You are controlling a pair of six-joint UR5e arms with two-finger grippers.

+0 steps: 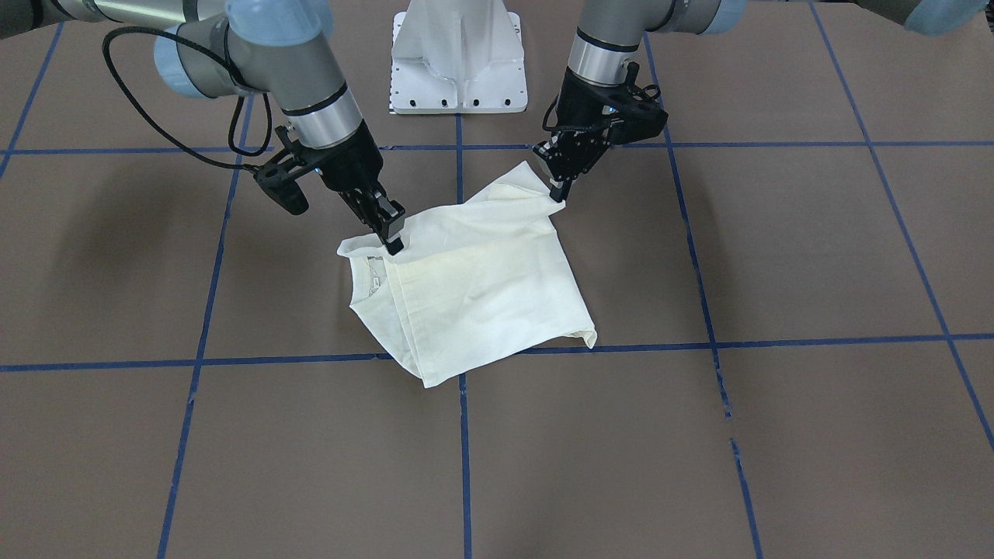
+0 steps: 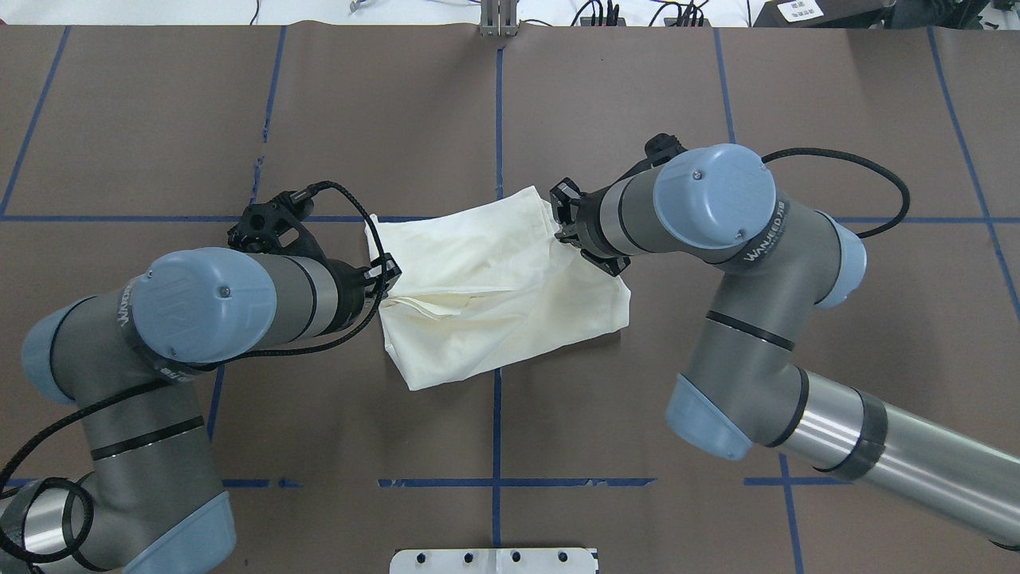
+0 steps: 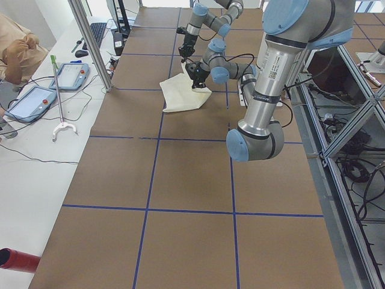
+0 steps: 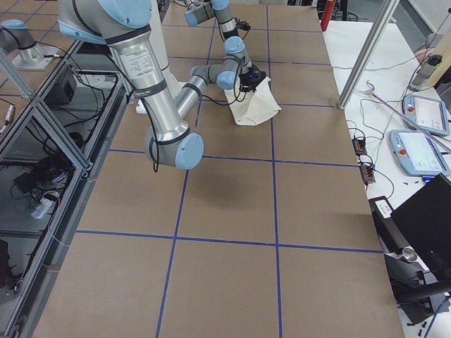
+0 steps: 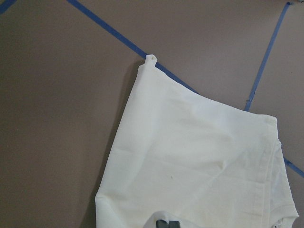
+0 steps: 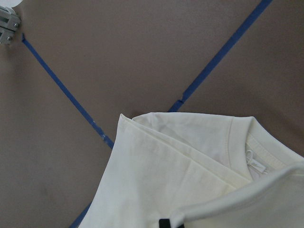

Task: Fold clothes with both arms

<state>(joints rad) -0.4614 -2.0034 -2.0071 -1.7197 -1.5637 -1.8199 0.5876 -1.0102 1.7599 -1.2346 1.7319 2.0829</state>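
My left gripper keeps hold of the shirt's pinched fold (image 1: 555,206) for now, raised and far from the shirt's front edge (image 1: 508,354). It should lower about 5 cm first, then let go of the fold.
The cream-white shirt (image 1: 481,287) lies folded into a rough square at the table's middle, plain side up; the print is hidden. Its ribbed collar (image 6: 251,142) with a label shows in the right wrist view. My left gripper (image 1: 557,194) is shut on the shirt's left edge, as seen in the overhead view (image 2: 388,283). My right gripper (image 1: 392,241) is shut on a fold of fabric near the collar and shows in the overhead view (image 2: 562,222). The shirt shows in the overhead view (image 2: 494,295) and in the left wrist view (image 5: 190,156).
The white pedestal base (image 1: 458,62) stands at the table's robot side. Blue tape lines (image 1: 464,435) cross the brown table top. An operators' bench with tablets (image 3: 30,102) runs along the side opposite the robot.
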